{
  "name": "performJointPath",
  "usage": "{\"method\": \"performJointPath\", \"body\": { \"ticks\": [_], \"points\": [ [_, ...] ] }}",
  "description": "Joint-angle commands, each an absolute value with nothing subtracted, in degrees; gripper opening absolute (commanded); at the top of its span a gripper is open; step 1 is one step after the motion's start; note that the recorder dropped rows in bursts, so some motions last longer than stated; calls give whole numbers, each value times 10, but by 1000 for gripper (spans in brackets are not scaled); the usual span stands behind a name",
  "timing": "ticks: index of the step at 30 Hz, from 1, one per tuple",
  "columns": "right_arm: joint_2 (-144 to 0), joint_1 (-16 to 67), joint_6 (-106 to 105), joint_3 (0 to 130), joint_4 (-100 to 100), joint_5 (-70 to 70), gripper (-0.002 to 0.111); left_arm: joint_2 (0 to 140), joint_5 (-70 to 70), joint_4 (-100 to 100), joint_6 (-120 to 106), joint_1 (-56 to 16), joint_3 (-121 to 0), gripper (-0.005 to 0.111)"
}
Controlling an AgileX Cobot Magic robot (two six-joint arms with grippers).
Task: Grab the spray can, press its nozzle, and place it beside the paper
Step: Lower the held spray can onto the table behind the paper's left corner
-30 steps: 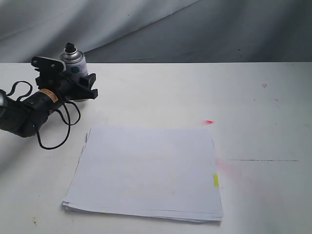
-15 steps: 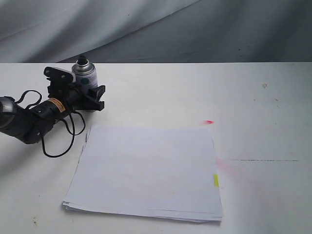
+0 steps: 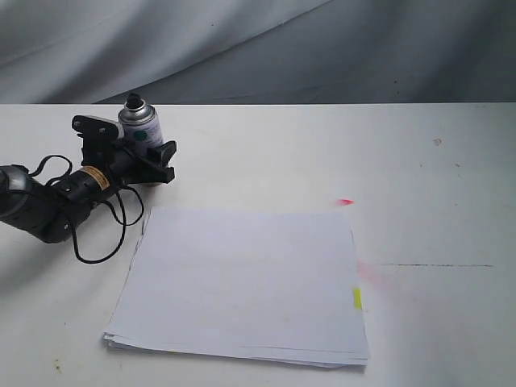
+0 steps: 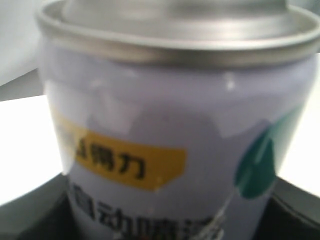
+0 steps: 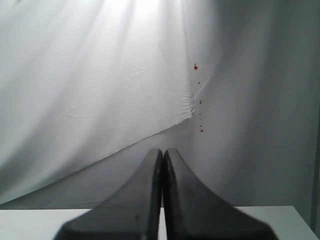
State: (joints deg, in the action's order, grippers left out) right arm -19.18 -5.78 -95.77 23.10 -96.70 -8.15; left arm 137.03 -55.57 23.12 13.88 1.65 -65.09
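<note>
The left gripper needs to let go of the spray can (image 3: 140,126) now, as the can is upright with its base at the white tabletop.
The spray can (image 3: 140,126) stands upright at the table's far left, its black nozzle (image 3: 134,100) on top of the silver dome. My left gripper (image 3: 134,147) is shut on the spray can, with black fingers (image 3: 164,156) on either side of its lower body. In the left wrist view the can (image 4: 170,125) fills the picture, showing a yellow label and a teal dot. The paper (image 3: 242,278), with its yellow tab (image 3: 356,298), lies in front of and to the right of the can, a short gap apart. My right gripper (image 5: 162,155) is shut on nothing, facing the grey backdrop.
Black cable (image 3: 101,242) loops from the left arm (image 3: 48,205) onto the table beside the paper's left edge. Red spray marks (image 3: 345,201) and a thin dark line (image 3: 435,265) mark the table right of the paper. Grey cloth (image 3: 258,48) hangs behind.
Over the last second the left gripper carried the can to the right, nearer the paper's far left corner. In the last half second it has barely moved.
</note>
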Motion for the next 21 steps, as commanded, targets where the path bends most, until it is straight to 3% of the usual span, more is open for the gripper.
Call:
{"method": "performJointPath", "body": {
  "ticks": [1,6,12,21],
  "points": [
    [-189,-62,-955,230,-968,-82,0,1369,-588,231,126,17,-657,8],
    [-189,-62,-955,230,-968,-82,0,1369,-617,233,126,17,-657,43],
    [-189,-62,-955,230,-968,-82,0,1369,-649,224,132,17,-657,102],
    [-189,-62,-955,230,-968,-82,0,1368,-659,215,133,17,-657,105]
  ]
}}
